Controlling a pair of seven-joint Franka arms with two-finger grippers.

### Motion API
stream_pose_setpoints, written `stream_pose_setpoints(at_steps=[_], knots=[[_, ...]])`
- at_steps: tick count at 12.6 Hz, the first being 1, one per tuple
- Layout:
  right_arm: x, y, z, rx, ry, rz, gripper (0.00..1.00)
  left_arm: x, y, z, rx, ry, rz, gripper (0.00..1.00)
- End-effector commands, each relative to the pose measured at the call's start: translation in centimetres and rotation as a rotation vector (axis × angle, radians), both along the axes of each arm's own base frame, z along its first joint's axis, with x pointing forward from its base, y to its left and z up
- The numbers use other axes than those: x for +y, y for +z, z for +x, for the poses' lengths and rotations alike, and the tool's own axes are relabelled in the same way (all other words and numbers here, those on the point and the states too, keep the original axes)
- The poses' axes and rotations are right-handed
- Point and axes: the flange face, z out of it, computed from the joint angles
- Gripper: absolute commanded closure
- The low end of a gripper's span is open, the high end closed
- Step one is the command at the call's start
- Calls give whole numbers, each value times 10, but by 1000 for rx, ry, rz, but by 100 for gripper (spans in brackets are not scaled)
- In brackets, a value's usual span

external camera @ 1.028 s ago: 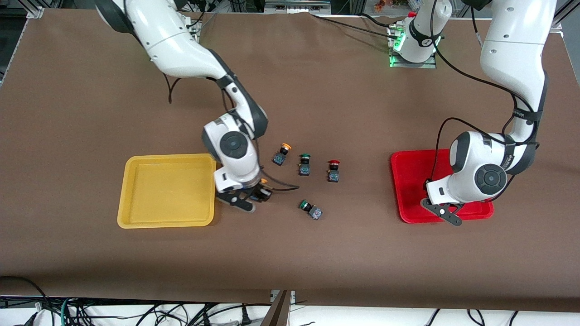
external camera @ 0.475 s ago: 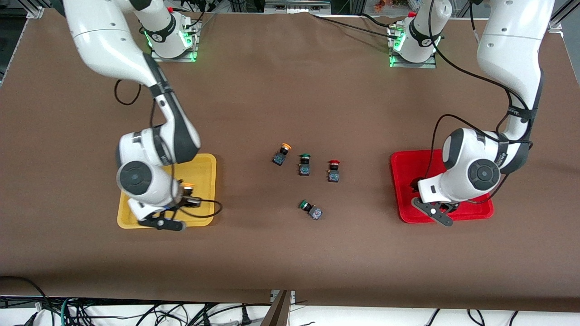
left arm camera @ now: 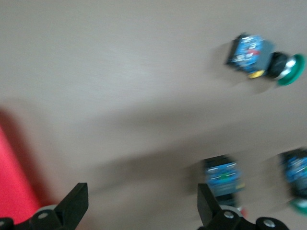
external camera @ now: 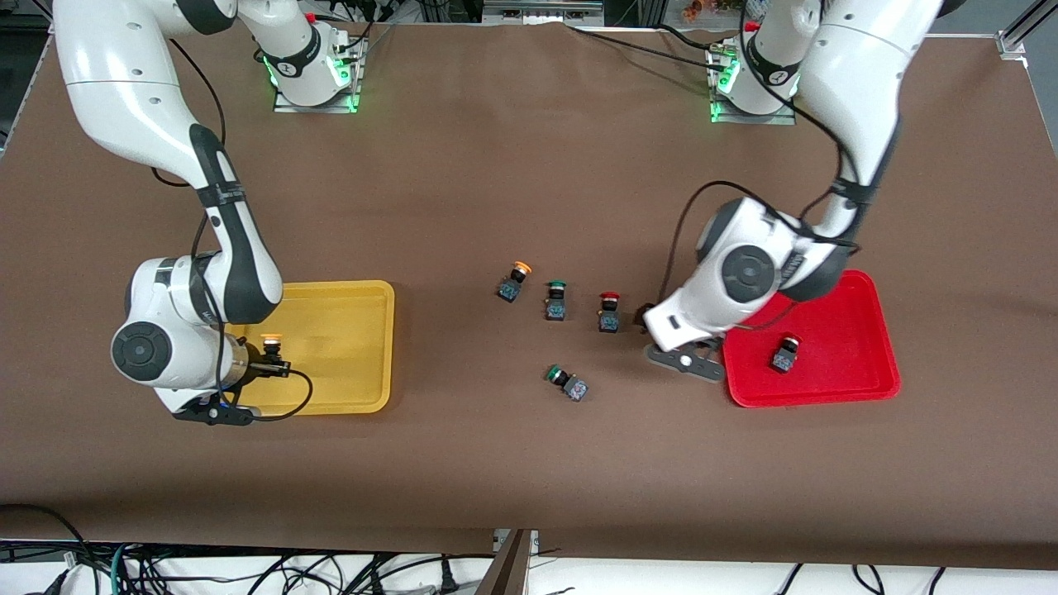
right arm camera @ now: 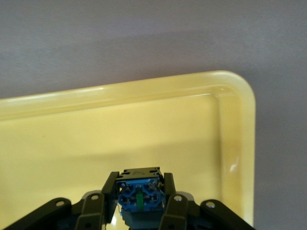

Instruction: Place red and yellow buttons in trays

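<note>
I should next grab the red-capped button by its blue base (external camera: 609,322) with my left gripper, so that it can go into the red tray (external camera: 860,388).
My right gripper (external camera: 258,369) is shut on a yellow-capped button (external camera: 270,354) and holds it low over the yellow tray (external camera: 347,388). In the right wrist view the button's blue base (right arm camera: 140,197) sits between the fingers (right arm camera: 108,189) above the tray's floor (right arm camera: 72,143). My left gripper (external camera: 684,360) is open and empty over the table, between the red tray (external camera: 860,388) and a red-capped button (external camera: 609,312). Its wrist view shows the open gripper (left arm camera: 142,211), that button (left arm camera: 223,178) and the tray's edge (left arm camera: 12,196). Another red-capped button (external camera: 785,354) lies in the red tray. A second yellow-capped button (external camera: 513,281) lies on its side mid-table.
Two green-capped buttons are mid-table, both on their sides: one between the yellow and red ones, one nearer the front camera. The left wrist view shows a green one (left arm camera: 261,55) too. Brown cloth covers the table.
My right gripper carried the yellow button from the table to over the yellow tray. My left gripper left the red tray, with a red button lying in it, and moved toward the middle buttons.
</note>
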Motion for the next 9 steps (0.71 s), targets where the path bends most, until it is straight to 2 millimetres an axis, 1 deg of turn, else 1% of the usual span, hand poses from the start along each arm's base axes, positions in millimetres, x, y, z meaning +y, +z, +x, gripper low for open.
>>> stream_pose_setpoints(at_steps=[1, 2, 3, 4, 5, 6, 7, 8, 9], knots=[[-19, -20, -9, -29, 25, 31, 100, -32, -19, -11, 19, 142, 5, 0], [-22, -26, -11, -40, 23, 32, 100, -44, -26, -22, 34, 143, 14, 0], [-22, -30, -13, -42, 22, 32, 100, -54, -39, -33, 52, 124, 24, 0], [-24, -32, -13, -39, 18, 33, 94, -63, -50, -40, 63, 104, 32, 0], [-25, -32, -13, -39, 17, 32, 74, -66, -55, -42, 57, 97, 29, 0], [-26, -28, -12, -45, 16, 32, 23, -65, -62, -42, 59, 101, 26, 0], [-26, -24, -9, -51, 17, 33, 0, -60, -70, -40, 62, 107, 25, 0], [-24, -21, -9, -52, 21, 34, 0, -62, -72, -39, 51, 106, 15, 15], [-17, -15, -8, -58, 27, 38, 0, -65, -74, -41, 50, 103, 13, 48]])
